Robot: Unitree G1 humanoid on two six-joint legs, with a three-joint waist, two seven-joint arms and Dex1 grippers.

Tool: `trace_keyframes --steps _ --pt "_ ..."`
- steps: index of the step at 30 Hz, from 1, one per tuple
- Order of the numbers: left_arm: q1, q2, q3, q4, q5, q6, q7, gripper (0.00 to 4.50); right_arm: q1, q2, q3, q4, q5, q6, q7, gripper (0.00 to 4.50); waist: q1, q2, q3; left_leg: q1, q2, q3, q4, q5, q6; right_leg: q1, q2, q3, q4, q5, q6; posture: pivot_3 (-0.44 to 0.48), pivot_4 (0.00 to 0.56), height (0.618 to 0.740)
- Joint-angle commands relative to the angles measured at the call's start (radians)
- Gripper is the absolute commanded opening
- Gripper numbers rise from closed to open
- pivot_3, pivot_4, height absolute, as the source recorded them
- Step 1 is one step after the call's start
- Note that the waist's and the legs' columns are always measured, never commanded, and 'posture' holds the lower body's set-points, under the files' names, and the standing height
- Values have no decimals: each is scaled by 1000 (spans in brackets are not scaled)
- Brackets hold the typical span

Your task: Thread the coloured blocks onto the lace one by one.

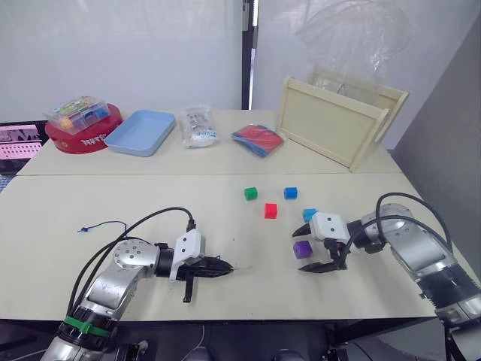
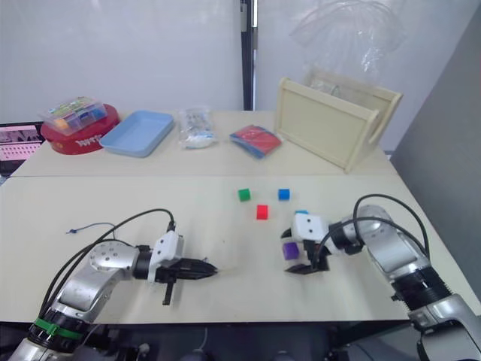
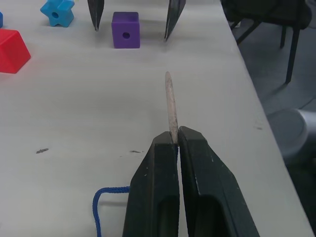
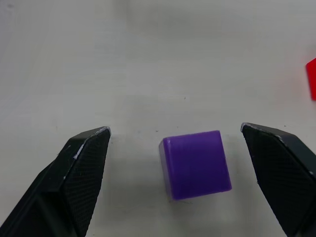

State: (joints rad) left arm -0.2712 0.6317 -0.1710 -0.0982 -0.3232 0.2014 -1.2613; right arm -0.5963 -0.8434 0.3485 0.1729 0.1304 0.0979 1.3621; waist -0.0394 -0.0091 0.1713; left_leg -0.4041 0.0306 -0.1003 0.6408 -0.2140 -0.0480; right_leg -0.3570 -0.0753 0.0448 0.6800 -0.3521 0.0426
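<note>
Next, the right gripper grabs the purple block by its flat sides, so the block's hole stays free to take the lace's pale tip.
The purple block (image 1: 302,249) lies on the table between the fingers of my right gripper (image 1: 299,250), which is open around it without touching; the right wrist view shows the purple block (image 4: 195,163) with gaps on both sides. The light blue block (image 1: 309,215), red block (image 1: 270,210), green block (image 1: 250,193) and dark blue block (image 1: 290,192) lie just beyond. My left gripper (image 1: 225,266) is shut on the lace's pale tip (image 3: 171,106), which points at the purple block (image 3: 125,29). The thin blue lace (image 1: 101,224) trails off to the left.
Along the far side of the table stand a red round tin (image 1: 83,135) with a clear box on it, a blue tray (image 1: 140,132), a clear bag (image 1: 197,125), a red-and-blue packet (image 1: 258,139) and a wooden crate (image 1: 338,120). The table's front edge runs close below both grippers.
</note>
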Motion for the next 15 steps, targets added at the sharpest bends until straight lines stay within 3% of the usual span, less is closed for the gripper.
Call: trace_keyframes --steps 1,7,15 --pt "-7 11 31 -38 -28 8 11 0 -33 17 -14 32 -14 -36 30 3340 -1 0 0 0 0 0 0 0 0 0 0 0 0 0 0 0 150 740" --pt "-11 11 29 -31 -23 0 18 0 -46 41 -23 71 -55 -52 27 1284 -4 0 0 1 0 0 0 0 0 0 0 0 0 0 0 0 150 740" --pt "-22 8 14 7 14 -37 35 0 28 45 -55 -175 8 189 0 1180 0 0 0 0 0 0 0 0 0 0 0 0 1 0 0 0 150 740"
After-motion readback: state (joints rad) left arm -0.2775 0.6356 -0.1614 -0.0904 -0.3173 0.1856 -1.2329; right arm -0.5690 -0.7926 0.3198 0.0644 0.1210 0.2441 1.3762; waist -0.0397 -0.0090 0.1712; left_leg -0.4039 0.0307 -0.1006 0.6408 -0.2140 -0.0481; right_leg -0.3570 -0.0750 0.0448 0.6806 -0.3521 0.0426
